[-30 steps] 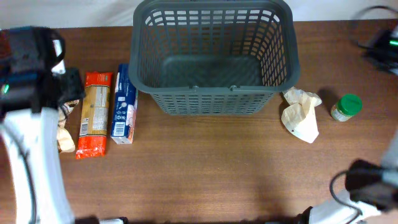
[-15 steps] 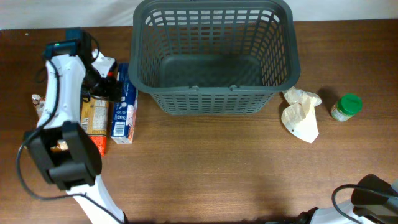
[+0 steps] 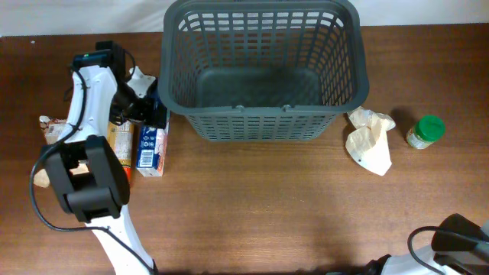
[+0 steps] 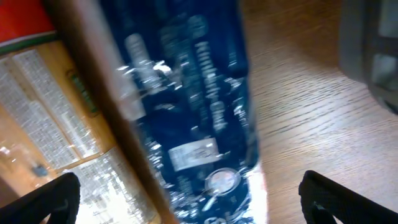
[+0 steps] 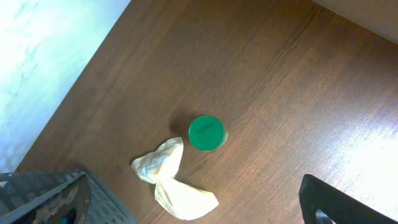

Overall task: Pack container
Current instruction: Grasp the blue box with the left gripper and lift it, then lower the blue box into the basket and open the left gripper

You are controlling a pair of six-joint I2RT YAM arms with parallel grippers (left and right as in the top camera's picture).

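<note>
My left gripper should next grab the blue packet (image 3: 150,142) (image 4: 199,106) across its narrow width near the middle, to turn it and lay it lengthwise in the container.
The container (image 3: 263,127), a large dark grey slotted basket, stands at the back middle of the table with nothing showing inside; one corner (image 5: 107,210) appears in the right wrist view. My left gripper (image 3: 145,108) hangs open just left of it, over a blue packet (image 3: 150,142). In the left wrist view the blue packet (image 4: 199,106) fills the space between the spread fingertips (image 4: 57,200) of the left gripper (image 4: 194,205), untouched. My right gripper (image 5: 196,208) is open and holds nothing, high above the table's right side.
A red and orange pasta pack (image 3: 118,147) lies left of the blue packet, with a small snack bag (image 3: 49,130) further left. Right of the basket lie a crumpled cream bag (image 3: 370,140) and a small jar with a green lid (image 3: 425,131).
My left arm swung in from the far left to above the blue packet, and its jaws spread wide. The right jaws opened too.
</note>
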